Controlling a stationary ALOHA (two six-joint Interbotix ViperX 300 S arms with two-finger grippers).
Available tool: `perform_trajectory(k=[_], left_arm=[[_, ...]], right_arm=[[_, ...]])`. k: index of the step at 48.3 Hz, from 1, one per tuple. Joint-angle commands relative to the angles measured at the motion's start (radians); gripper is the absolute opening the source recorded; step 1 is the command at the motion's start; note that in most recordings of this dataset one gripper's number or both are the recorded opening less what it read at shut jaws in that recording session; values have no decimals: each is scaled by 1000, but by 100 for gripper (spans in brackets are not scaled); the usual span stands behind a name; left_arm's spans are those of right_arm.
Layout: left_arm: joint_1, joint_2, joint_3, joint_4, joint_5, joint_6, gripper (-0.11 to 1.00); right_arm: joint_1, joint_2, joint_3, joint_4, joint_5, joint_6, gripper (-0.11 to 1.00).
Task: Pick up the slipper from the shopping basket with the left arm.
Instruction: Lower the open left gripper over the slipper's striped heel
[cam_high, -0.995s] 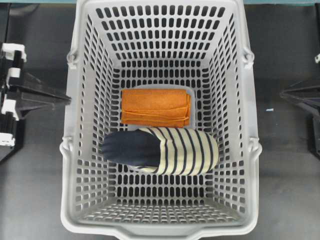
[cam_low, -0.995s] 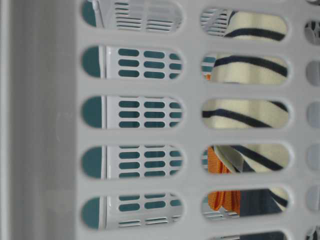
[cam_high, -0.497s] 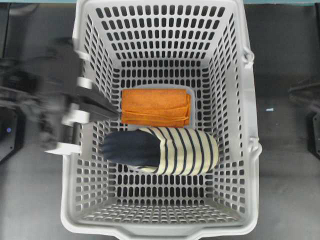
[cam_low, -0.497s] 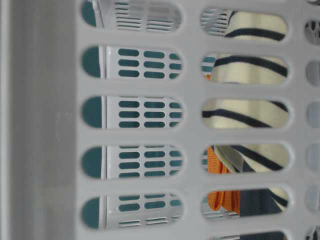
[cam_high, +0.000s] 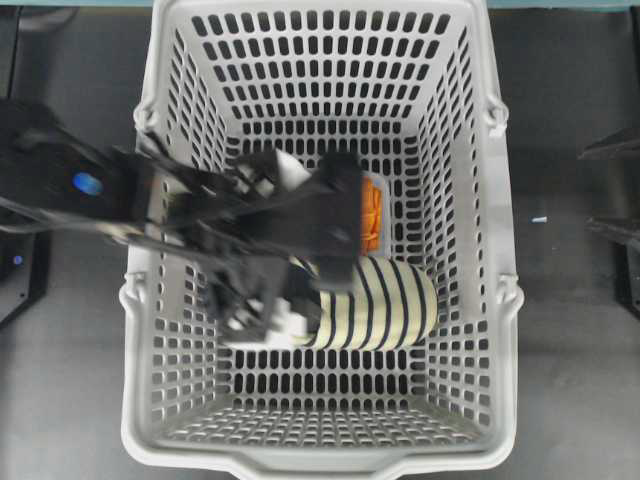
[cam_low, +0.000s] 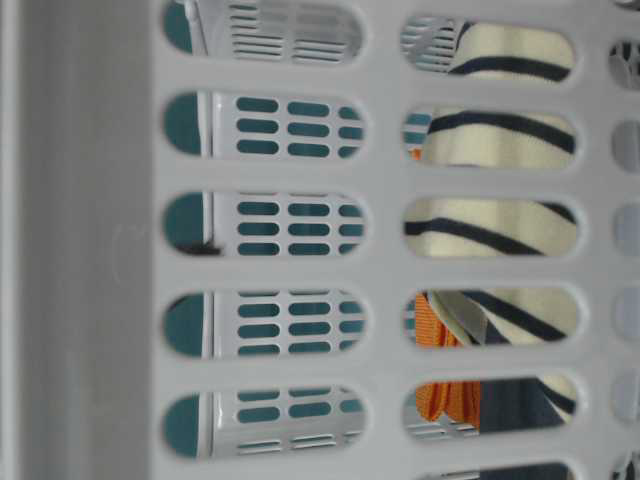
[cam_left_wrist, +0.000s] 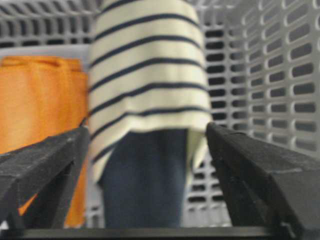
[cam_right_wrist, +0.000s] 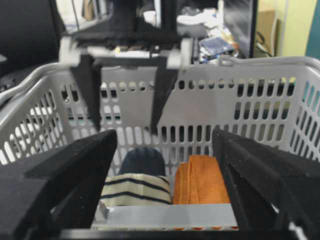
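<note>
The left gripper picks up the slipper by the raised open edge of its striped cloth upper next, since the slipper's navy sole (cam_left_wrist: 144, 177) lies flat.
The slipper (cam_high: 385, 305) lies on the floor of the shopping basket (cam_high: 320, 462), its cream striped part showing and its navy part hidden under my left arm. The left arm (cam_high: 85, 185) reaches in from the left, blurred. My left gripper (cam_high: 320, 250) is open above the navy part. In the left wrist view the gripper (cam_left_wrist: 147, 135) is open, with the slipper (cam_left_wrist: 145, 90) between and beyond the fingers, apart from them. From the right wrist view the left gripper (cam_right_wrist: 125, 125) hangs above the slipper (cam_right_wrist: 137, 187). My right gripper (cam_right_wrist: 165, 132) is open and empty outside the basket.
A folded orange cloth (cam_left_wrist: 40, 100) lies beside the slipper, also showing in the right wrist view (cam_right_wrist: 200, 185). The basket's slotted walls (cam_right_wrist: 240, 115) rise high all round. The table-level view shows the basket wall (cam_low: 90, 250) up close, with the slipper (cam_low: 490, 225) behind its slots.
My left arm has swung from outside the basket's left wall over the rim and in, now above the slipper's navy part. The slipper and cloth have not moved.
</note>
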Motion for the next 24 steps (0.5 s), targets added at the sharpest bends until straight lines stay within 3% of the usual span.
perform_trajectory(k=[1,10,24], left_arm=[[2,41,-63,3,25,-18,89],[0,144,-74,3,58,-48,90],[0,232,-52,5,72,-35,90]], right_arm=[[0,6,-21,3,-5,0,74],[11,6,-18,3,-14,-2,74],[18,6,-6,3,-15,-2,73]])
